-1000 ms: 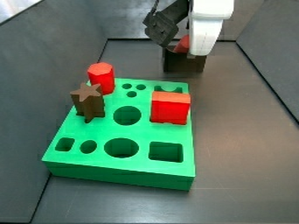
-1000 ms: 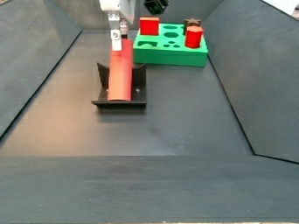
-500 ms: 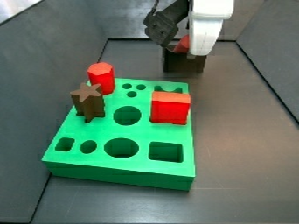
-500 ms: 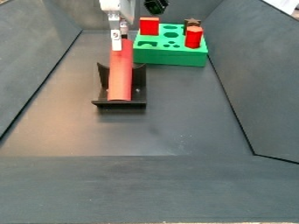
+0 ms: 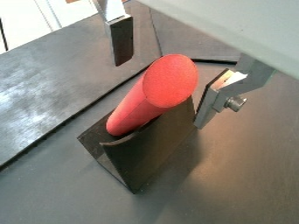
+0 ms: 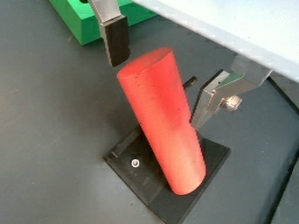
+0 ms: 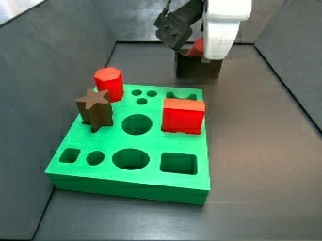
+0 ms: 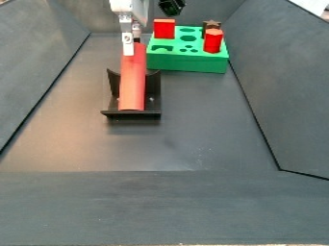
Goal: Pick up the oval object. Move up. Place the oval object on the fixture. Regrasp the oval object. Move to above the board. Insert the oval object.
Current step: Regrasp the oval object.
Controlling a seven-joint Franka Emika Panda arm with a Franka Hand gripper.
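The oval object's raised end (image 5: 170,75) is the part my gripper needs to grab next, so that the oval object's end resting in the fixture (image 5: 152,157) stays free to enter the board.
The oval object (image 8: 133,77), a long salmon-red rod, lies tilted in the notch of the fixture (image 8: 131,108), its upper end pointing toward the board (image 8: 189,50). Both wrist views show the rod (image 5: 152,92) (image 6: 163,114) leaning on the dark fixture (image 5: 152,157) (image 6: 146,171). My gripper (image 5: 169,77) (image 6: 163,77) is open and straddles the rod's upper end. One finger (image 5: 121,39) stands clear of the rod; the other finger (image 5: 216,98) is close beside it. In a side view the gripper (image 7: 189,38) hides most of the rod.
On the green board (image 7: 126,151) stand a red cube (image 7: 184,115), a short red hexagonal peg (image 7: 109,83) and a brown star-shaped peg (image 7: 92,105). Dark sloping walls (image 8: 45,86) enclose the floor on both sides.
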